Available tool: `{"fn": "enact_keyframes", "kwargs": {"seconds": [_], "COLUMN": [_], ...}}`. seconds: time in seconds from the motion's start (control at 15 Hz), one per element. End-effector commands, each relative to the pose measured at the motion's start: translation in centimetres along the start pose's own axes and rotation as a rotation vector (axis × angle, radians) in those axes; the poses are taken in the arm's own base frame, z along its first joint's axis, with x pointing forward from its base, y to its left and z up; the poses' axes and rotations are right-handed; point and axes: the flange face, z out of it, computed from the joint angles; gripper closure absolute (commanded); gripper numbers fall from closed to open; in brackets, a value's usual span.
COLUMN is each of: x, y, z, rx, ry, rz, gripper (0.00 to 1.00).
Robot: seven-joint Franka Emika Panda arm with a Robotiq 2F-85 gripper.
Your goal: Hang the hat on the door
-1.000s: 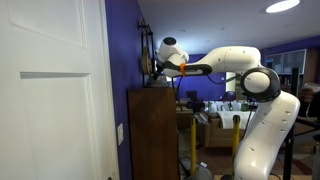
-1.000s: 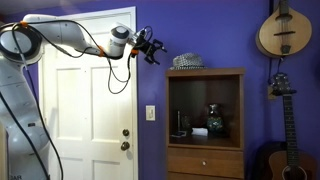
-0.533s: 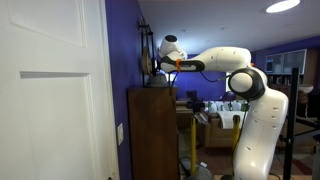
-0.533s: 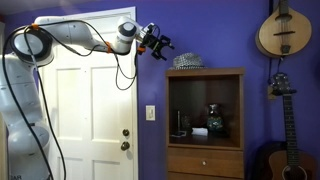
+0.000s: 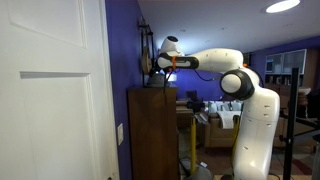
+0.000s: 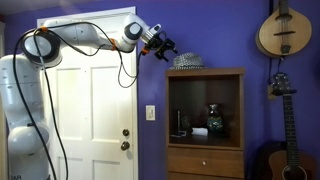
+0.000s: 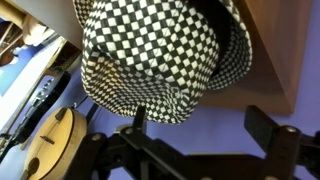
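Observation:
My gripper grips the hat by its checkered crown next, which leaves the hat's brim and opening free for hanging.
The hat lies on top of the dark wooden cabinet. In the wrist view it fills the upper part as a black-and-white checked brimmed hat. My gripper is open and empty, level with the hat and just beside it, on the door's side. In the wrist view the two fingers stand apart with the hat's brim just beyond them. The white panelled door stands beside the cabinet, and it fills the near side of an exterior view. My gripper also shows above the cabinet there.
A mandolin-like instrument hangs on the purple wall and a guitar stands below it. The cabinet's open shelf holds small objects. The cabinet also shows in an exterior view. Black cables hang from my arm in front of the door.
My arm has stretched out from the door side toward the cabinet top, bringing the open gripper close to the hat. The hat has not moved.

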Motion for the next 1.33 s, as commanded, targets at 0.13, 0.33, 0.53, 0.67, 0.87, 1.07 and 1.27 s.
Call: {"fn": "enact_keyframes", "kwargs": {"seconds": [0.13, 0.33, 0.53, 0.67, 0.87, 1.07, 1.27], "x": [0.6, 0.3, 0.0, -0.2, -0.1, 0.1, 0.5], "y": [0.8, 1.0, 1.3, 1.6, 1.8, 1.6, 0.4], "z": [0.7, 1.3, 1.9, 2.2, 2.0, 1.3, -0.3], "rx": [0.08, 0.09, 0.09, 0.087, 0.093, 0.11, 0.126], "ry": [0.037, 0.027, 0.015, 0.0, -0.013, -0.016, -0.023], "rz": [-0.022, -0.07, -0.124, -0.163, -0.199, -0.26, -0.393], "gripper": [0.32, 0.55, 0.76, 0.9, 1.0, 0.99, 0.99]}}
